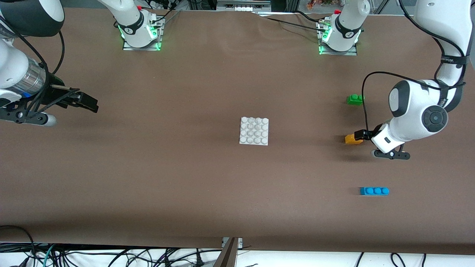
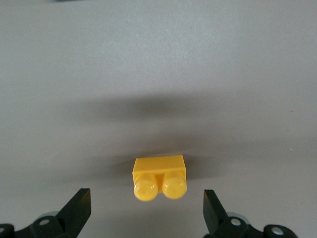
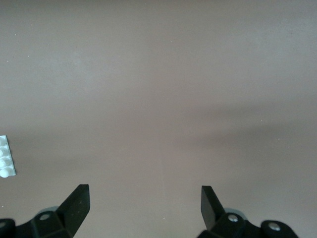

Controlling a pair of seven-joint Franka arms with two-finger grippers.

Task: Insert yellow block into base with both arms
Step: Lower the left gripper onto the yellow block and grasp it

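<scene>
My left gripper grabs the block by its short ends next, to insert the yellow block (image 1: 350, 139) into the white base.
The yellow block (image 1: 350, 139) lies on the table toward the left arm's end; in the left wrist view its two studs (image 2: 159, 188) face the camera. My left gripper (image 1: 360, 135) is low beside it, open, and its fingers (image 2: 79, 208) stand wide apart, with the block just ahead of the gap and untouched. The white base (image 1: 254, 130) sits at the table's middle; its edge shows in the right wrist view (image 3: 5, 157). My right gripper (image 1: 87, 102) is open and empty, waiting over the right arm's end of the table.
A green two-stud brick (image 1: 354, 99) lies farther from the front camera than the yellow block. A blue three-stud brick (image 1: 374, 191) lies nearer to it. The brown table (image 1: 185, 178) spreads between the base and both arms.
</scene>
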